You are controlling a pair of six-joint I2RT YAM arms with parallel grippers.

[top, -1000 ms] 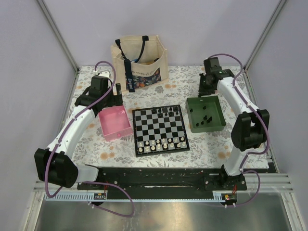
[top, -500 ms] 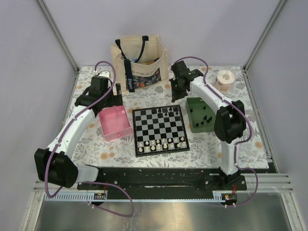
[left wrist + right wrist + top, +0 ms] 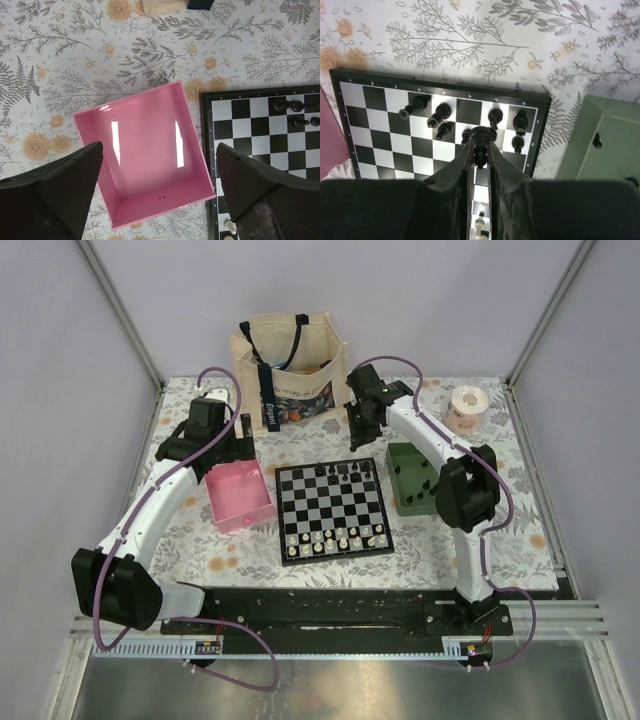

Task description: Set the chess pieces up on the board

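Note:
The black chess piece is high above the board, and it would fall among standing black pieces and topple if I opened now. My right gripper should keep holding it until it is lower.
The chequered board (image 3: 332,508) lies mid-table. Several black pieces (image 3: 342,473) stand on its far rows; white pieces stand on its near rows. My right gripper (image 3: 362,432) hovers above the board's far edge, shut on a black chess piece (image 3: 481,141) held between its fingertips, over the far rows (image 3: 470,125). More black pieces lie in the green tray (image 3: 412,480). My left gripper (image 3: 232,445) is open and empty above the pink tray (image 3: 145,150).
A canvas tote bag (image 3: 291,370) stands at the back. A roll of tape (image 3: 464,408) sits at the back right. The pink tray (image 3: 239,496) lies left of the board, and the green tray shows in the right wrist view (image 3: 605,145).
My right arm swung left from over the green tray to above the board's far edge, carrying a black piece. The left arm has not moved.

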